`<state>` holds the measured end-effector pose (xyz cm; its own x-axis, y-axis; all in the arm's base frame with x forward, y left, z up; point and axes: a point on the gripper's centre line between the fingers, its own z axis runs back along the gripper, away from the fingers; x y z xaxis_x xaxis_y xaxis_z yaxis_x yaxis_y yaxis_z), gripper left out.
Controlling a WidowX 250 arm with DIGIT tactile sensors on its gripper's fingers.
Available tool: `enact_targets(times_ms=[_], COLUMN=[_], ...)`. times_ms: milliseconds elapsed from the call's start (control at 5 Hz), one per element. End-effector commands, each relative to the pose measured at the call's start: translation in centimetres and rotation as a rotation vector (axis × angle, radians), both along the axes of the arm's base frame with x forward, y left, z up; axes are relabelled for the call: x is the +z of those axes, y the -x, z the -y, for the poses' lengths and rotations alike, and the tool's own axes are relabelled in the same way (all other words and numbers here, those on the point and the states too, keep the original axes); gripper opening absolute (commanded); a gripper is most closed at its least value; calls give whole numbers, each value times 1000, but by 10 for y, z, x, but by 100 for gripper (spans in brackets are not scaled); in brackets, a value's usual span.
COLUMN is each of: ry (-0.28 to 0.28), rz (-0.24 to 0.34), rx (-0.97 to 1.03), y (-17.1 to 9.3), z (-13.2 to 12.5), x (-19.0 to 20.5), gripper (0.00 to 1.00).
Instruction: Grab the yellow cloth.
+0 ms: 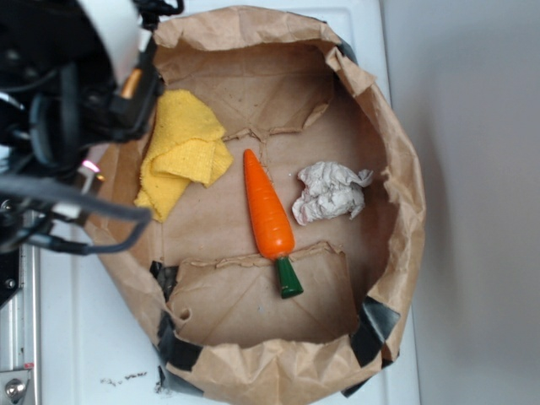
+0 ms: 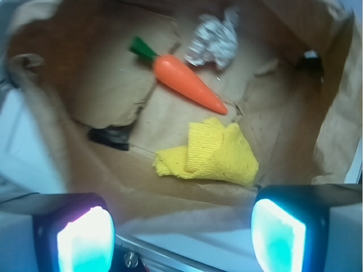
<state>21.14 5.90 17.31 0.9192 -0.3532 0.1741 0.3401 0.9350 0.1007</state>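
The robot's gripper should next pick the yellow cloth off the brown paper [image 1: 213,229], and it should grab the cloth by its folded-over middle flap [image 1: 187,159] for that.
The yellow cloth [image 1: 183,150] lies folded on the brown paper at the left side of the paper bag tray, and shows in the wrist view [image 2: 211,154] a little ahead of the jaws. My gripper [image 2: 181,238] is open and empty, its two glowing pads wide apart, above the tray's left rim and short of the cloth. In the exterior view the arm [image 1: 76,84] covers the upper left, and the fingers are hard to make out there.
An orange carrot [image 1: 267,211] with a green top lies in the middle of the tray. A whitish-grey paper wad [image 1: 330,192] lies right of it. The brown paper wall [image 1: 396,169] rings the tray, on a white table.
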Motion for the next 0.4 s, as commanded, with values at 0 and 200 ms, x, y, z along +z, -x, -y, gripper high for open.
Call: enact_targets(times_ms=[0,200], ry=[1,-20], rz=[47,67], rx=[167,186], y=[-34,-39], z=[-2,-9], x=[-13,-24], gripper=[100,100])
